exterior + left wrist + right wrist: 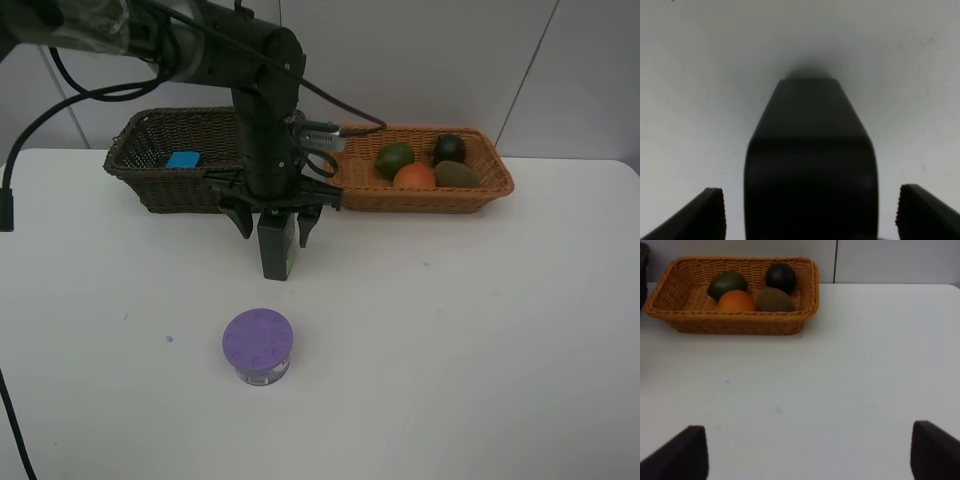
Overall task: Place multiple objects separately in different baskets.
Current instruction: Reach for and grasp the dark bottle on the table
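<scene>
My left gripper's fingers reach down beside the bottle, so it is time to close, which would catch the dark green bottle (pixel 277 252) (pixel 810 165).
My left gripper (pixel 275 228) is open, pointing down over the dark bottle (pixel 277 252), which stands on the table. In the left wrist view the bottle (pixel 810 165) sits between the two fingertips (pixel 707 215) with gaps on both sides. The purple-lidded jar (pixel 257 345) stands nearer the front. The blue eraser (pixel 182 160) lies in the dark brown basket (pixel 150 190). The lime (pixel 394 159), peach (pixel 414 176), mangosteen (pixel 449 148) and kiwi (pixel 456 174) lie in the light orange basket (pixel 480 195). My right gripper (pixel 810 460) is open and empty. The marker is hidden.
The white table (pixel 480 330) runs wide to the right and front. The two baskets stand side by side at the back edge against the wall. The left arm's body (pixel 265 120) and cables hang in front of the gap between them.
</scene>
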### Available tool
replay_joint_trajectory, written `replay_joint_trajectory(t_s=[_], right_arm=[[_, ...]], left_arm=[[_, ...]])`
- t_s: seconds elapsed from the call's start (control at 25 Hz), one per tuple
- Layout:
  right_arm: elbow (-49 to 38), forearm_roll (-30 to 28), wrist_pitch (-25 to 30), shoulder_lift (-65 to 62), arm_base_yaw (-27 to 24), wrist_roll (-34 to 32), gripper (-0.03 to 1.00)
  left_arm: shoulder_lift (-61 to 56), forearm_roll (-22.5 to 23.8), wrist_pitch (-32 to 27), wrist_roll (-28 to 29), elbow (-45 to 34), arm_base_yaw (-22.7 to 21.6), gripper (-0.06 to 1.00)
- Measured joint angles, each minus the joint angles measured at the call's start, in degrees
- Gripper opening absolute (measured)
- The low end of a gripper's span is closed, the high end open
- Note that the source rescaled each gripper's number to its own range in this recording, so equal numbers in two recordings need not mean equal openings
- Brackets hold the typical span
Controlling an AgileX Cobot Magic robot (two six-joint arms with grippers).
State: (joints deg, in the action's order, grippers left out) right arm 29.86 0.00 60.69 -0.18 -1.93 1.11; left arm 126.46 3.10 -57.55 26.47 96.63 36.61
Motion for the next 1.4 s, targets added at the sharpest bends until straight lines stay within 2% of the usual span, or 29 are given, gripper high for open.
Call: replay_joint_trajectory(t_s=[0.16, 0.24, 0.32, 0.44, 1.12, 1.4], right_arm=[[0.00, 0.00, 0.00, 0.00, 0.00, 0.00, 0.94], [0.00, 0.00, 0.00, 0.00, 0.00, 0.00, 0.94], [0.00, 0.00, 0.00, 0.00, 0.00, 0.00, 0.94], [0.00, 0.00, 0.00, 0.00, 0.00, 0.00, 0.94], [0.00, 0.00, 0.00, 0.00, 0.00, 0.00, 0.94], [0.00, 0.00, 0.00, 0.00, 0.00, 0.00, 0.94]], left_arm=[[0.00, 0.00, 0.00, 0.00, 0.00, 0.00, 0.86], [0.07, 0.00, 0.00, 0.00, 0.00, 0.00, 0.69], [0.21, 0.00, -0.08, 0.00, 0.00, 0.00, 0.35], [0.21, 0.00, -0.15, 0.00, 0.00, 0.00, 0.38], [0.32, 0.00, -0.49, -0.67, 0.39, 0.00, 0.38], [0.72, 0.20, -9.39, -2.57, 9.07, 0.00, 0.38]])
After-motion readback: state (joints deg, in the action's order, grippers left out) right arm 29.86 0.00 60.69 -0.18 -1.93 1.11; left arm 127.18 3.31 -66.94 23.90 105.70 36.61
